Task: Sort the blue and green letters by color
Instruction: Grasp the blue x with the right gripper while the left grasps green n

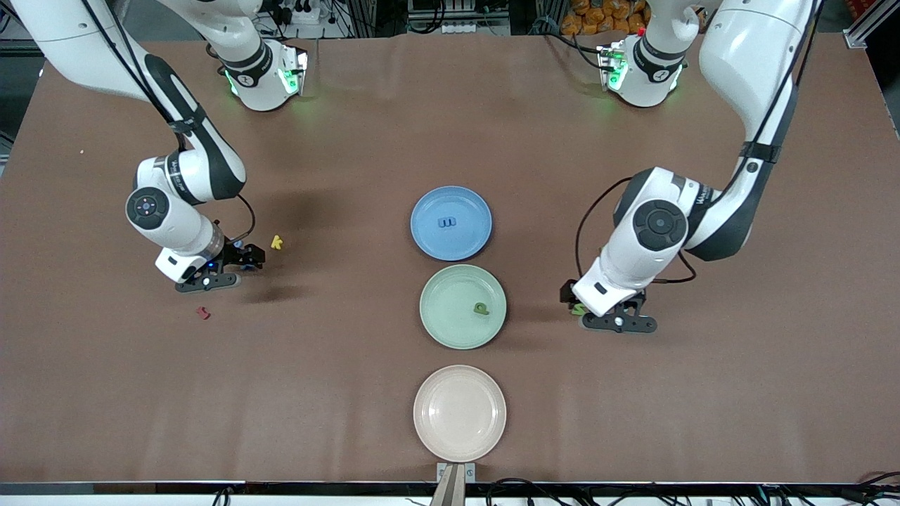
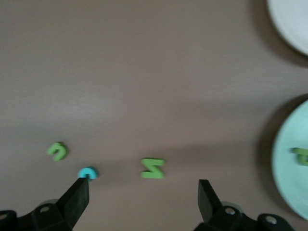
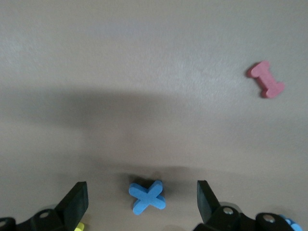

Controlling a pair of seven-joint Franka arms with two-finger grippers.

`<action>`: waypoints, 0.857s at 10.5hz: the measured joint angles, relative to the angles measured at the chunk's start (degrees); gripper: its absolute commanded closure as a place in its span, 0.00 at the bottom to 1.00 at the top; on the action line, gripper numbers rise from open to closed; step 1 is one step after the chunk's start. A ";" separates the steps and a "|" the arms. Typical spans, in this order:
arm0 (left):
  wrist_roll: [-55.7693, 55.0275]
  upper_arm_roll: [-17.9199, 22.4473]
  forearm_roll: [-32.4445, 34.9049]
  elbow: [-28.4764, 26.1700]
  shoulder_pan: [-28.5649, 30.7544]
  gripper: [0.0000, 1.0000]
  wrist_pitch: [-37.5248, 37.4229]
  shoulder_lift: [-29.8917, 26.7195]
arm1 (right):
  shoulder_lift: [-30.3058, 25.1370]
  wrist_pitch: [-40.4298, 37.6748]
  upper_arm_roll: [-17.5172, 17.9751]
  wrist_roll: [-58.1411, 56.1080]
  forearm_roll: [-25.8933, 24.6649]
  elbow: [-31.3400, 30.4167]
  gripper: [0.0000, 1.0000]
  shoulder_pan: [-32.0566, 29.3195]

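Note:
My right gripper's fingers are above the X and would miss it if they closed now, so I need to lower my right gripper before I close it on the blue X (image 3: 147,197).
My left gripper (image 2: 144,182) is open, high over the table beside the green plate (image 2: 291,183) toward the left arm's end. A green letter N (image 2: 153,168) lies loose below its fingers. A small blue c (image 2: 87,172) sits below one fingertip, and a green u (image 2: 57,150) lies a little past it. My right gripper (image 3: 142,185) is open with a blue X (image 3: 147,196) flat on the table between its fingers. The blue plate (image 1: 450,200) holds a blue letter (image 1: 447,222). The green plate (image 1: 450,330) holds a green letter (image 1: 481,308).
A pale pink plate (image 1: 459,412) lies nearest the front camera, in line with the other two. A yellow letter (image 1: 277,242) lies beside the right gripper (image 1: 242,254), and a dark red letter (image 1: 203,313) is nearer the camera. The left gripper (image 1: 573,302) hides most of the letters below it.

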 measured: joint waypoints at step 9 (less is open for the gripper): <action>37.58 0.09 0.96 -1.79 14.78 0.05 6.74 5.09 | 0.42 5.28 -1.80 -0.30 -6.22 -4.75 0.93 -0.42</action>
